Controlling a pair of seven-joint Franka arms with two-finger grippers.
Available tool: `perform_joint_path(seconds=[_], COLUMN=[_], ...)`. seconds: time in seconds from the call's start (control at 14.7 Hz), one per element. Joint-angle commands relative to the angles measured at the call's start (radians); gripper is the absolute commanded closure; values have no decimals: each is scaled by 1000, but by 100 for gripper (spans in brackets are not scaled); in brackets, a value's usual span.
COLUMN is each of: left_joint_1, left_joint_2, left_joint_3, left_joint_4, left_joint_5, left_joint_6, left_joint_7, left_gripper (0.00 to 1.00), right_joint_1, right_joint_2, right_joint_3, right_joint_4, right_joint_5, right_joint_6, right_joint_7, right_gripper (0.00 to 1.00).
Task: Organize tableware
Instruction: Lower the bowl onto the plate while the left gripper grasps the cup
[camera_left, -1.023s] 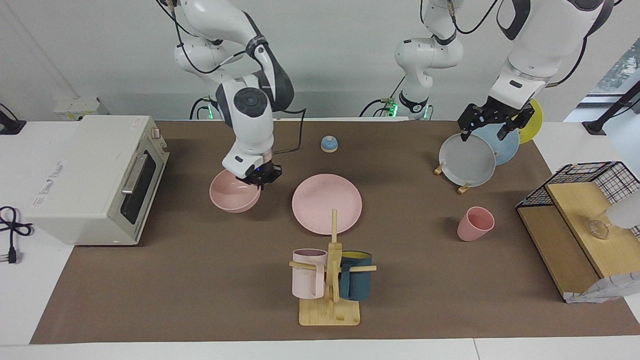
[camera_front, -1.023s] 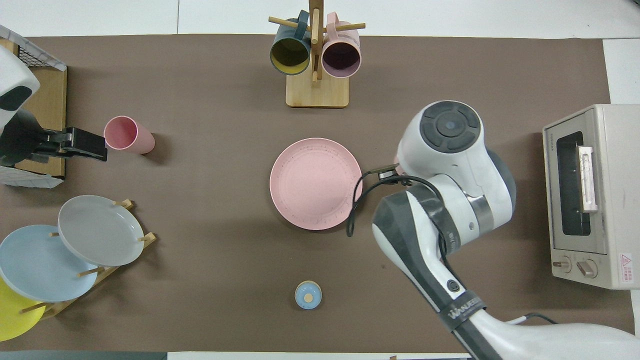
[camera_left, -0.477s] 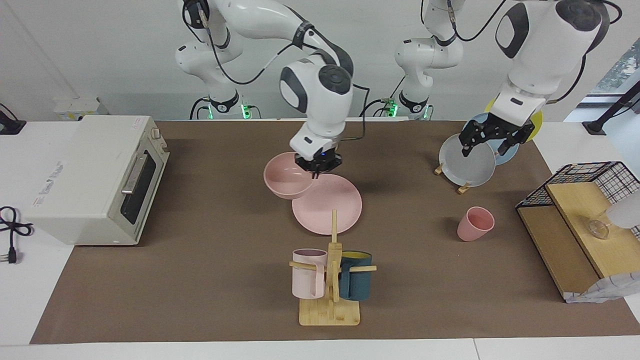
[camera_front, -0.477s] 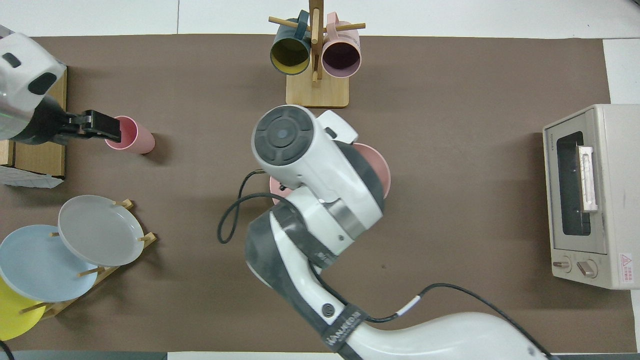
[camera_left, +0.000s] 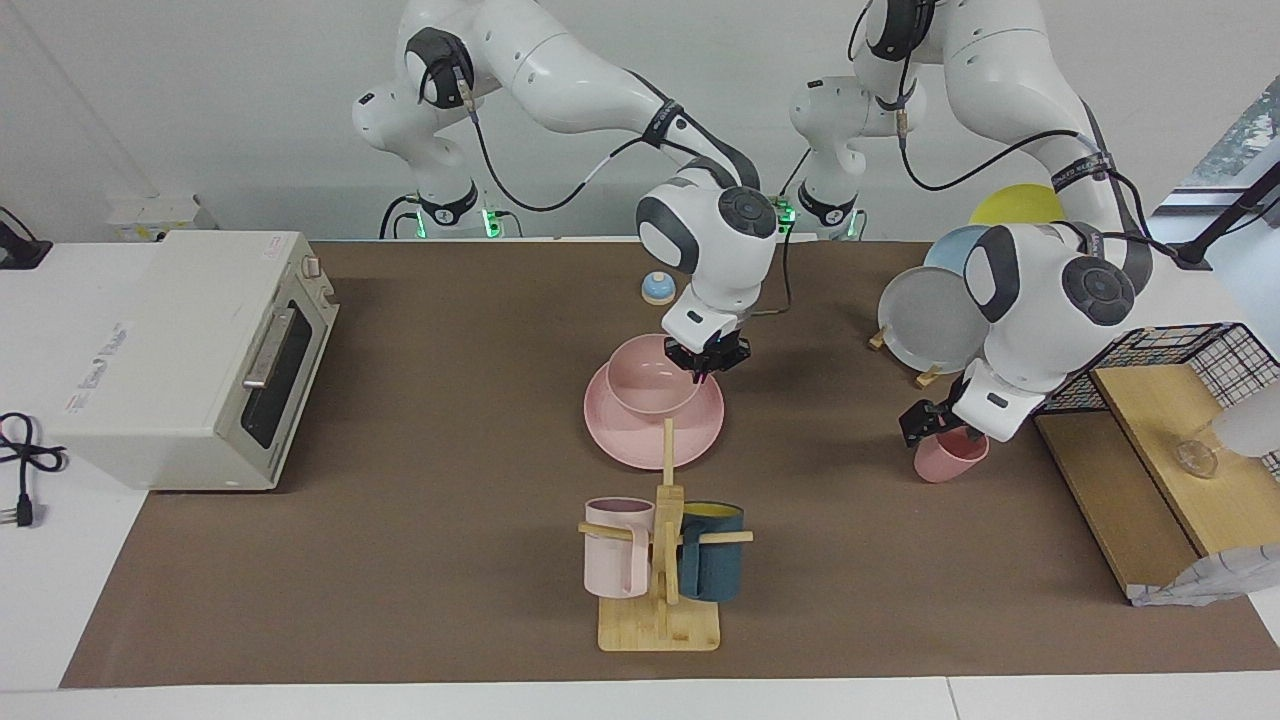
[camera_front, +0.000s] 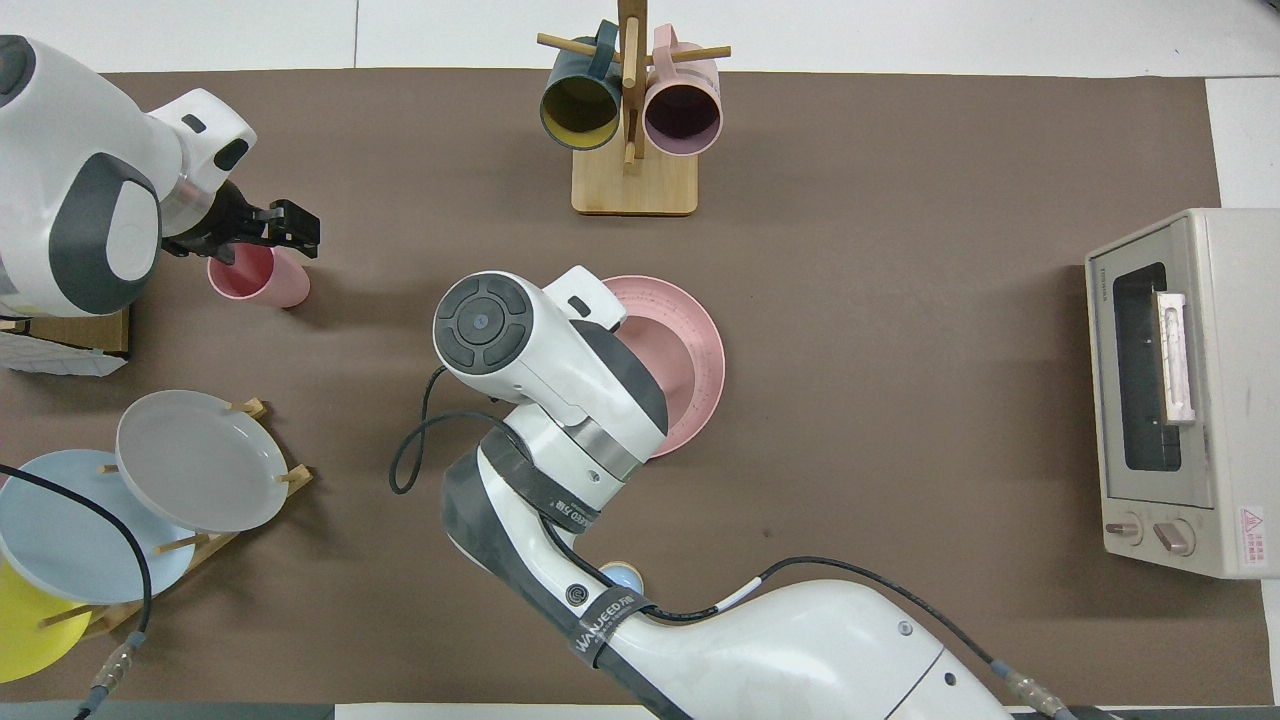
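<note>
The pink cup should go into the pink bowl, so next my left gripper should grab the pink cup by its rim (camera_front: 242, 272) to set it in there.
The pink plate (camera_left: 640, 445) lies mid-table and also shows in the overhead view (camera_front: 708, 352). My right gripper (camera_left: 708, 364) is shut on the rim of the pink bowl (camera_left: 650, 388) and holds it centred low on or just over the plate; I cannot tell whether they touch. In the overhead view the right arm hides most of the bowl. The pink cup (camera_left: 950, 458) stands upright toward the left arm's end and shows in the overhead view (camera_front: 262, 280). My left gripper (camera_left: 935, 428) is open right above the cup's rim.
A wooden mug tree (camera_left: 660, 600) with a pale pink and a teal mug stands farther from the robots than the plate. A toaster oven (camera_left: 190, 350) sits at the right arm's end. A rack of grey, blue and yellow plates (camera_left: 930, 320), a wire basket with a shelf (camera_left: 1150, 420), and a small blue bell (camera_left: 657, 288) are also here.
My right gripper carried the bowl from beside the toaster oven to the plate and lowered it. My left gripper came down to the cup from high above, near the basket's side of it.
</note>
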Motion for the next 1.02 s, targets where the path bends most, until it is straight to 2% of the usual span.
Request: perform_joint_path(seconds=[0.0, 0.07, 0.14, 0.2, 0.27, 0.34, 0.48, 0.55, 0.61, 0.68, 0.95], left_joint_1=[2, 2, 2, 2, 2, 2, 2, 0, 2, 3, 3], left_joint_2=[-3, -7, -9, -10, -10, -10, -17, -18, -18, -18, -18], left_joint_3=[-1, -1, -1, -1, -1, -1, -1, 1, 1, 1, -1], left_joint_4=[-34, -54, -65, -67, -68, -74, -97, -108, -111, -108, -39], left_joint_5=[10, 10, 10, 10, 10, 10, 11, 11, 11, 11, 7], left_joint_6=[25, 39, 48, 50, 51, 55, 73, 82, 82, 81, 33], left_joint_7=[-8, -8, -8, -8, -8, -6, -6, -8, -8, -3, -2], left_gripper=[0, 1, 5, 9, 16, 25, 50, 65, 88, 100, 100], right_joint_1=[-6, -9, -12, -15, -12, -8, -50, -92, -144, -196, -372], right_joint_2=[-17, -17, -17, -22, -19, -14, -60, -107, -167, -231, -402], right_joint_3=[6, 6, 6, 8, 6, 6, -1, -1, -1, 0, 2], right_joint_4=[-58, -56, -52, -40, -21, 14, 48, 37, 21, -2, -29], right_joint_5=[4, 4, 2, 1, -1, -4, -15, -4, 1, 2, 5], right_joint_6=[48, 47, 47, 28, -4, -27, -56, -61, -94, -151, -362], right_joint_7=[28, 28, 26, 26, 28, 28, 5, -33, -98, -154, -382], right_gripper=[100, 89, 58, 8, 0, 0, 0, 0, 0, 0, 0])
